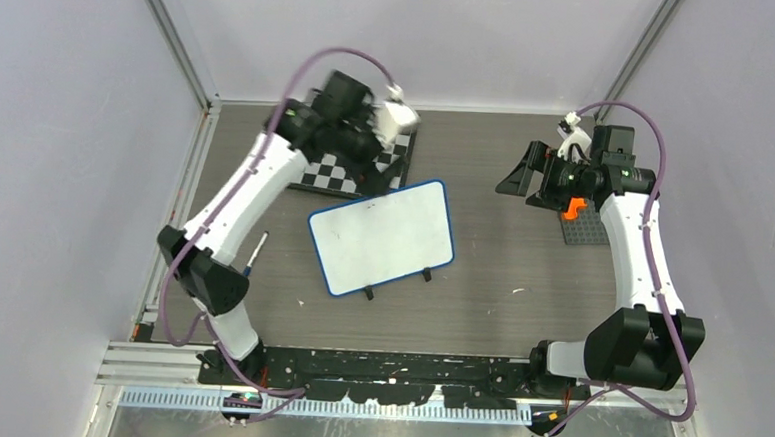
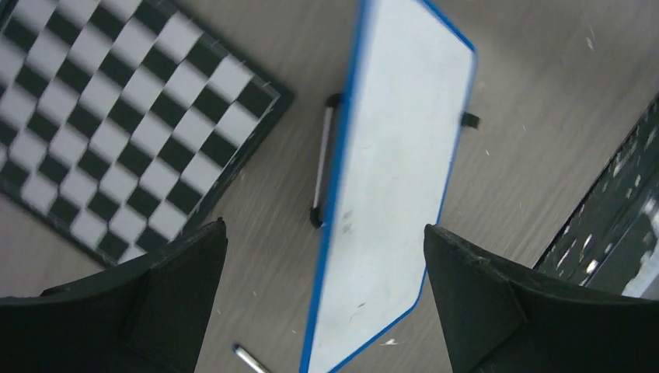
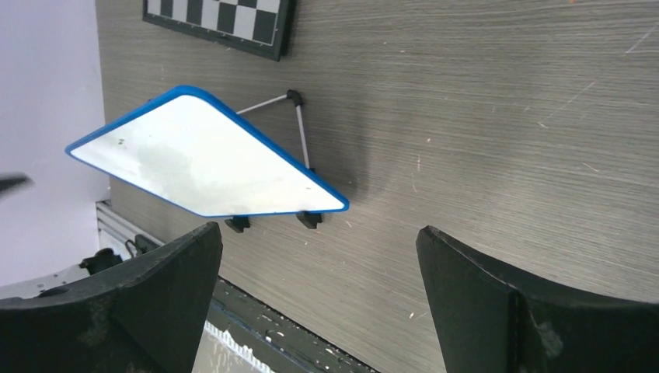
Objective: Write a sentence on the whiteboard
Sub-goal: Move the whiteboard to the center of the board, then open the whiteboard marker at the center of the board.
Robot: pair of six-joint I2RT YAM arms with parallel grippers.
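Observation:
Next, my left gripper takes hold of the marker pen [image 1: 250,266] beside its near blue end, which leaves the white body free to hand over to my right gripper.
The whiteboard [image 1: 383,235] is white with a blue rim and stands tilted on black feet and a wire stand at the table's middle. Its face is blank apart from faint smudges; no sentence shows on it. It also shows in the left wrist view [image 2: 396,179] and the right wrist view [image 3: 202,159]. My left gripper [image 1: 364,162] is open and empty, hovering over the chessboard just behind the middle of the whiteboard's far edge. My right gripper [image 1: 519,175] is open and empty, raised to the right of the whiteboard. A marker pen [image 1: 258,250] lies on the table left of the board.
A black-and-white chessboard [image 1: 341,176] lies behind the whiteboard, also in the left wrist view [image 2: 116,116]. A dark grey plate [image 1: 588,229] with an orange piece [image 1: 573,206] sits under the right arm. A black rail [image 1: 396,364] runs along the near edge.

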